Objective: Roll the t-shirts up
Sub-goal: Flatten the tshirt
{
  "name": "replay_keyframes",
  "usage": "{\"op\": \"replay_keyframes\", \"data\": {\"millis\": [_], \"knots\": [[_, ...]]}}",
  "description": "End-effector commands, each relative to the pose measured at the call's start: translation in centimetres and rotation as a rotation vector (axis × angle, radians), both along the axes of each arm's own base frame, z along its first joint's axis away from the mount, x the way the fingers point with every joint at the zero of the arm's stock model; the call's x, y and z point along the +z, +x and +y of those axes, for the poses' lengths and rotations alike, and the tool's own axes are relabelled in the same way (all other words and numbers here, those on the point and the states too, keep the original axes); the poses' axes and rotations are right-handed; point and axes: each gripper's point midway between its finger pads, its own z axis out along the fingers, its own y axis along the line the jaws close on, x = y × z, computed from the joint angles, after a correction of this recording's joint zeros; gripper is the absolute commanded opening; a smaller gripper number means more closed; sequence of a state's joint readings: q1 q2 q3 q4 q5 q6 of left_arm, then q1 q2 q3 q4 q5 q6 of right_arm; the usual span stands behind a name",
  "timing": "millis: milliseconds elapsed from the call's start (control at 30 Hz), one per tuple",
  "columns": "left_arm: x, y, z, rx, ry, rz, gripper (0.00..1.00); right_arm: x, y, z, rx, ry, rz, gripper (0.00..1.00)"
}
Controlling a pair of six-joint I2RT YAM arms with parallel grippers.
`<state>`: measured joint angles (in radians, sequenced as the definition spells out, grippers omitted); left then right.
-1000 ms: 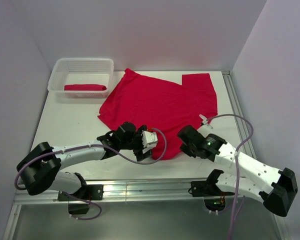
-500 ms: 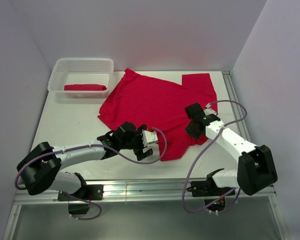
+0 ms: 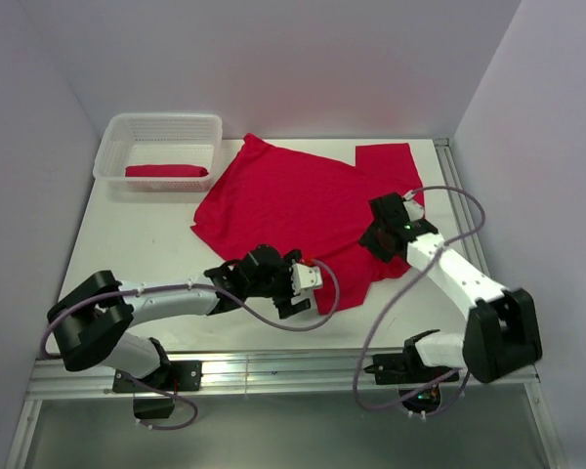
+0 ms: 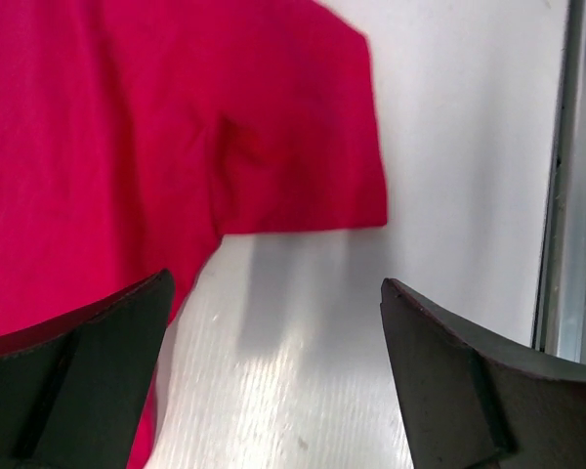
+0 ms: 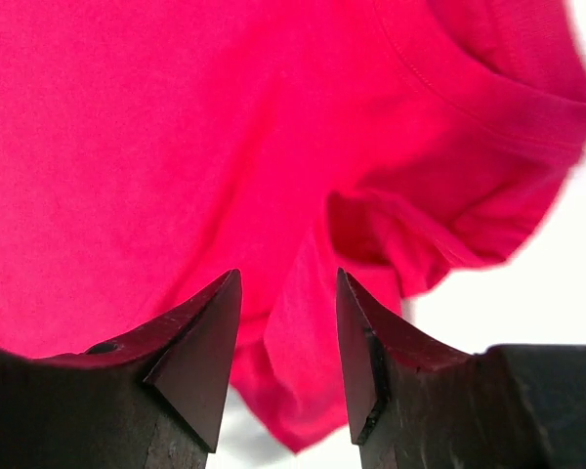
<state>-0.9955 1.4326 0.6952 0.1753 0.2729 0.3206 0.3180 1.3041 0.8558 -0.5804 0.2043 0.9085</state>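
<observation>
The robot's left hand is to grab the crimson t-shirt's near sleeve [image 4: 313, 219] next, at one corner of the sleeve's end. The other corner of the sleeve's end stays free for the right hand to straighten for rolling.
One crimson t-shirt [image 3: 303, 207] lies spread flat across the middle of the white table. A second t-shirt [image 3: 166, 172] lies rolled up inside the white basket [image 3: 112, 147] at the back left. My left gripper [image 3: 309, 285] hovers at the spread shirt's near hem. In the left wrist view it [image 4: 273, 327] is wide open over bare table, beside a corner of the cloth [image 4: 303, 147]. My right gripper [image 3: 385, 231] is over the shirt's right side. In the right wrist view it [image 5: 288, 293] is open, with a rumpled fold of red cloth [image 5: 303, 322] below the tips and nothing pinched.
A metal rail [image 3: 273, 366] runs along the table's near edge, and another [image 3: 456, 195] runs along the right side. White walls close in the back and both sides. Purple cables loop from both arms over the near half of the table.
My right arm has swung from the shirt's near right hem up to its right side, and its jaws have gone from shut to open. The left gripper has shifted slightly right and stays open.
</observation>
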Motion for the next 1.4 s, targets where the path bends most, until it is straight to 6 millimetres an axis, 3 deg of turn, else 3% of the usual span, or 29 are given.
{"op": "replay_keyframes", "data": {"millis": [0,133,333,433,600,733,800,900,1000,1067,1167,1200,1233,1300,1333,1367], "knots": [[1.3,-0.2,-2.9,-0.032,-0.035,-0.102,0.88,2.0,-1.5,-1.4,-0.016,-0.017,-0.065,0.51],[0.5,-2.1,-5.0,-0.09,-0.021,-0.127,0.82,3.0,-3.2,-2.0,-0.036,0.009,-0.108,0.51],[-1.9,-2.7,-6.9,-0.128,0.04,-0.128,0.82,3.4,-4.4,-2.4,-0.045,0.023,-0.133,0.51],[-2.8,-3.1,-7.7,-0.147,0.066,-0.128,0.74,3.7,-4.8,-2.4,-0.041,0.03,-0.137,0.51],[-5.2,-2.9,-8.8,-0.133,0.115,-0.092,0.45,4.9,-5.5,-2.7,-0.06,0.048,-0.189,0.5],[-7.0,-3.5,-8.3,-0.146,0.16,-0.052,0.24,6.0,-6.0,-3.2,-0.068,0.044,-0.216,0.5],[-7.4,-3.9,-8.3,-0.158,0.171,-0.03,0.03,6.4,-6.3,-3.5,-0.079,0.041,-0.226,0.5],[-6.5,-4.6,-8.0,-0.167,0.155,-0.003,0.0,6.6,-6.6,-3.5,-0.077,0.048,-0.235,0.5],[-4.2,-5.6,-7.9,-0.215,0.107,0.049,0.0,6.0,-6.8,-3.3,-0.059,0.053,-0.222,0.5],[-2.1,-5.3,-7.7,-0.218,0.065,0.119,0.0,5.5,-7.1,-3.3,-0.054,0.053,-0.209,0.5],[0.8,-2.9,-7.9,-0.199,-0.013,0.26,0.0,4.6,-7.4,-3.1,-0.045,0.061,-0.195,0.5],[1.0,-2.2,-7.6,-0.172,-0.017,0.319,0.0,4.5,-7.3,-2.9,-0.041,0.07,-0.2,0.5],[1.3,0.0,-7.6,-0.126,-0.025,0.354,0.0,4.4,-7.3,-2.8,-0.037,0.075,-0.2,0.5],[1.1,0.5,-7.6,-0.112,-0.025,0.478,0.0,3.8,-7.4,-2.2,-0.024,0.102,-0.192,0.5],[0.8,2.0,-7.7,-0.081,-0.031,0.555,0.0,3.6,-7.4,-2.0,-0.015,0.112,-0.19,0.5],[1.1,1.6,-7.8,-0.118,-0.048,0.629,0.0,3.2,-7.6,-1.9,-0.014,0.119,-0.181,0.5]]}}
